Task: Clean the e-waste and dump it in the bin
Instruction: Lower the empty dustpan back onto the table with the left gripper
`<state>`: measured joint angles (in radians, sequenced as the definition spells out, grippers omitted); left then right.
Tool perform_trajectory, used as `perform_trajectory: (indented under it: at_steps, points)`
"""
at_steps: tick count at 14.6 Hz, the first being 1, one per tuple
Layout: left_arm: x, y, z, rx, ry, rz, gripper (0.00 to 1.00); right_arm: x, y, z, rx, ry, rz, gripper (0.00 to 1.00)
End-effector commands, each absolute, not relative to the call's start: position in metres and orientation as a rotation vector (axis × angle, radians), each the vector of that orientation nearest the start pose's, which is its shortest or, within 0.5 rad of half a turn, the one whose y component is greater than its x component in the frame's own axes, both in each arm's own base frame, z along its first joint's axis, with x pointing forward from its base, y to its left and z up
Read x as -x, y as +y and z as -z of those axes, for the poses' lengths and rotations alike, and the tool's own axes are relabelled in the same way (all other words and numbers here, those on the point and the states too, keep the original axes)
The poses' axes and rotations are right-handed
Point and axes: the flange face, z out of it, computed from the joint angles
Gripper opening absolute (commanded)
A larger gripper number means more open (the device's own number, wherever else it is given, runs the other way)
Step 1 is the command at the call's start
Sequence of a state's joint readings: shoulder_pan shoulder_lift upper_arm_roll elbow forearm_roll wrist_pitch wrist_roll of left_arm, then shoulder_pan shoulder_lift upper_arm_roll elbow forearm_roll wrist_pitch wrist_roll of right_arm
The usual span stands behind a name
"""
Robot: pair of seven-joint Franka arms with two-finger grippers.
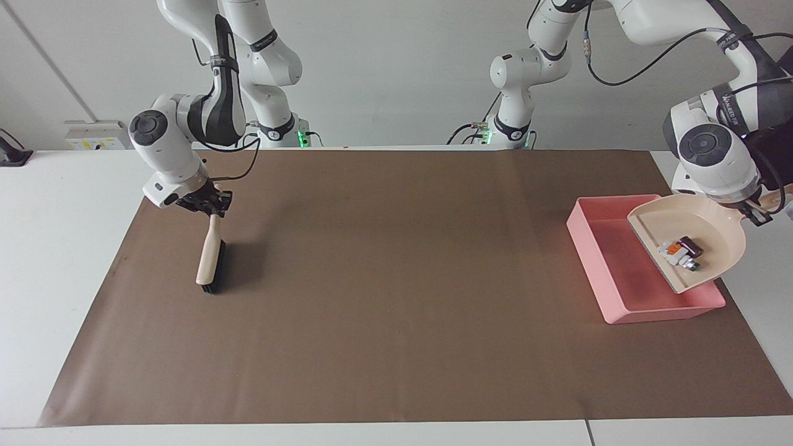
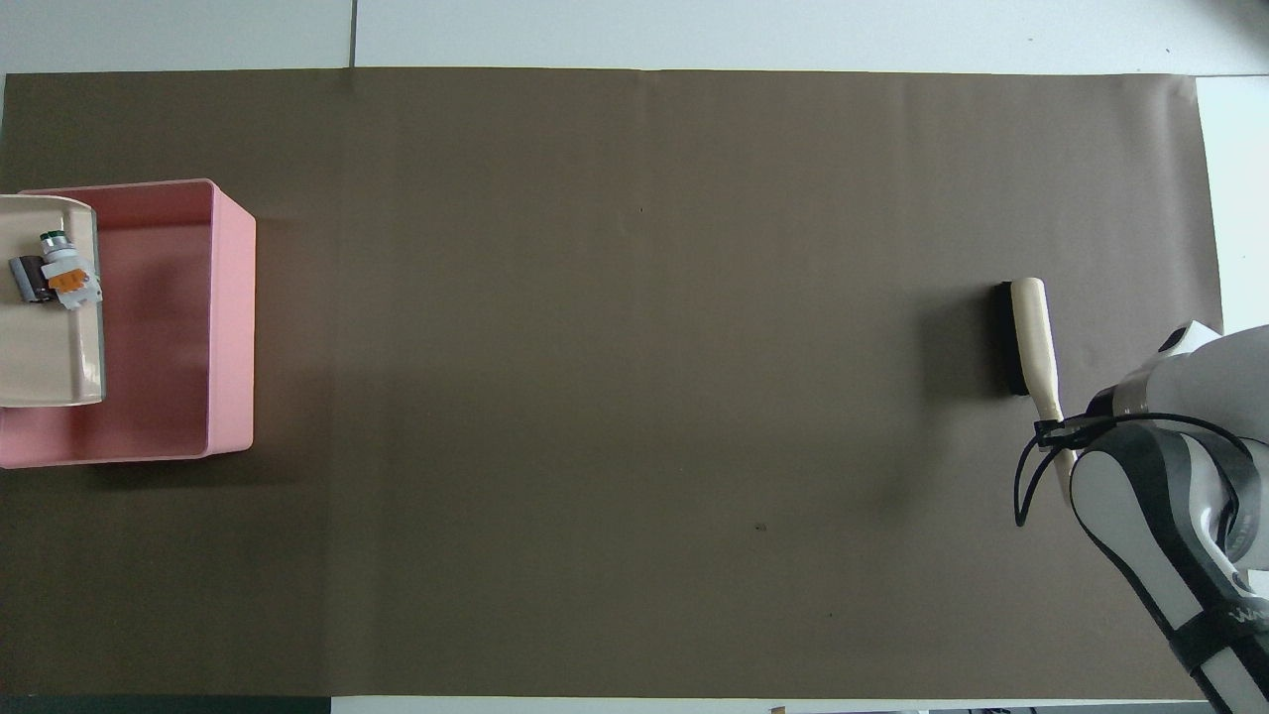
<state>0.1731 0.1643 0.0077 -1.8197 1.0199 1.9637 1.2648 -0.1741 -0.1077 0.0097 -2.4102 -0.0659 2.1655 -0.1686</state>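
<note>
The brush head rests on the brown paper in the overhead view, so my right gripper should open its fingers.
My left gripper point(image 1: 761, 215) is shut on the handle of the beige dustpan point(image 1: 712, 226) and holds it tilted, mouth down, over the pink bin point(image 1: 585, 251). The e-waste lies in the pan near its lower lip: a whitish piece with green and orange marks point(image 1: 673, 251) and a small black block point(image 1: 689, 246). The overhead view shows the dustpan point(image 2: 40, 347), both pieces point(image 2: 67, 275) and the bin point(image 2: 233, 327). My right gripper point(image 1: 209, 207) is shut on the handle of a brush point(image 1: 208, 263), whose head hangs down to the paper.
Brown paper point(image 1: 396, 297) covers most of the table. The bin stands at the left arm's end, the brush point(image 2: 1029, 332) at the right arm's end. White table shows around the paper's edges.
</note>
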Motion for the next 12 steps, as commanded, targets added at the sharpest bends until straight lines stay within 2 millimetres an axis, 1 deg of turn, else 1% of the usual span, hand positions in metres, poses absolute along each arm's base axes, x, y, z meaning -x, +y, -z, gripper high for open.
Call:
perform_trajectory:
  at_steps: [1, 2, 3, 4, 5, 6, 8, 10, 11, 12]
  points:
    - [-0.588, 0.165, -0.486, 1.630, 1.550, -0.855, 0.00, -0.445, -0.078, -0.345, 3.181, -0.117, -0.203, 0.19]
    - [-0.589, 0.165, -0.488, 1.605, 1.541, -0.878, 0.00, -0.445, -0.078, -0.345, 3.179, -0.132, -0.203, 0.24]
    - [-0.591, 0.156, -0.490, 1.569, 1.539, -0.896, 0.00, -0.445, -0.078, -0.345, 3.178, -0.142, -0.208, 0.32]
    - [-0.592, 0.151, -0.493, 1.537, 1.528, -0.924, 0.00, -0.445, -0.078, -0.346, 3.176, -0.143, -0.217, 0.49]
    - [-0.592, 0.148, -0.496, 1.515, 1.514, -0.950, 0.00, -0.445, -0.079, -0.347, 3.174, -0.150, -0.227, 0.78]
    - [-0.594, 0.140, -0.501, 1.494, 1.499, -0.969, 0.00, -0.445, -0.078, -0.349, 3.170, -0.168, -0.244, 1.00]
    - [-0.596, 0.132, -0.514, 1.472, 1.476, -0.991, 0.00, -0.454, -0.076, -0.367, 3.169, -0.178, -0.267, 1.00]
    - [-0.598, 0.126, -0.528, 1.451, 1.487, -1.006, 0.00, -0.469, -0.071, -0.402, 3.175, -0.167, -0.267, 1.00]
    - [-0.600, 0.121, -0.531, 1.421, 1.521, -1.018, 0.00, -0.478, -0.068, -0.422, 3.187, -0.146, -0.226, 1.00]
    - [-0.602, 0.114, -0.534, 1.397, 1.545, -1.022, 0.00, -0.485, -0.065, -0.437, 3.195, -0.114, -0.201, 1.00]
